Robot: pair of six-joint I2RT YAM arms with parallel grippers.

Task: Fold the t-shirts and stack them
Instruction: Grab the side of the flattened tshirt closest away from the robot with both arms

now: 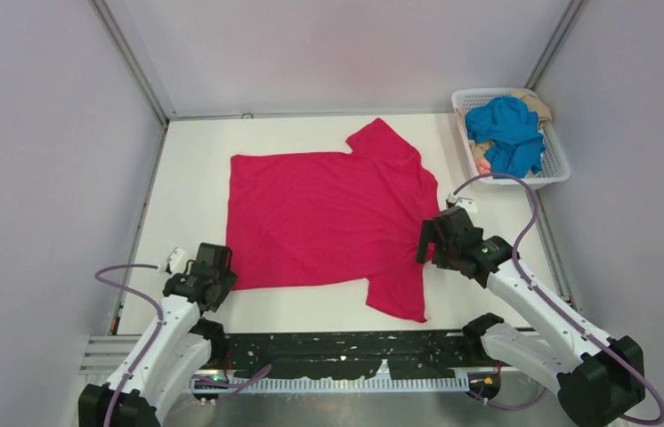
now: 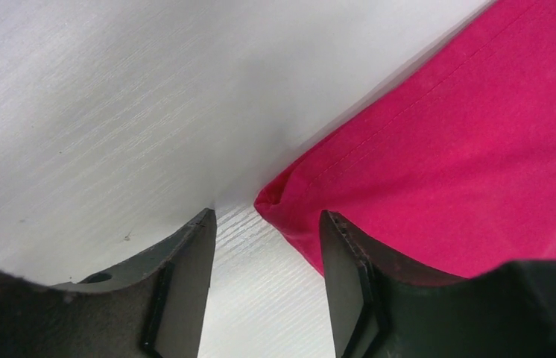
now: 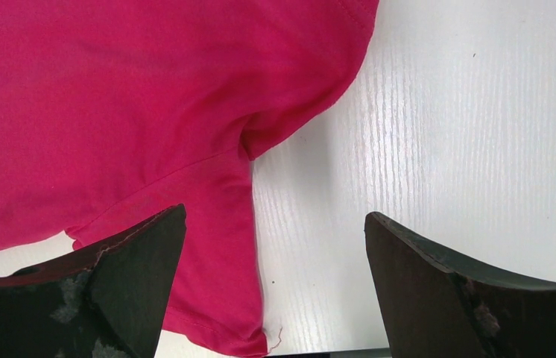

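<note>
My right gripper needs to grab the crimson-pink t-shirt by the end of its front sleeve next, so that I can fold the t-shirt.
The large crimson-pink t-shirt [image 1: 324, 218] lies spread flat on the white table, neck toward the right, one sleeve at the back, one at the front. My left gripper [image 1: 214, 276] is open and empty just above the shirt's near-left hem corner [image 2: 275, 201], which lies between and ahead of its fingers. My right gripper [image 1: 426, 242] is open and empty above the shirt's right edge near the front sleeve [image 3: 208, 246]. The blue t-shirt [image 1: 508, 132] and the beige t-shirt [image 1: 538, 105] lie bunched in the basket.
The white lattice basket [image 1: 560, 165] stands at the back right of the table [image 1: 195, 160]. Grey walls enclose the left, back and right. A black rail [image 1: 337, 356] runs along the near edge between the arm bases.
</note>
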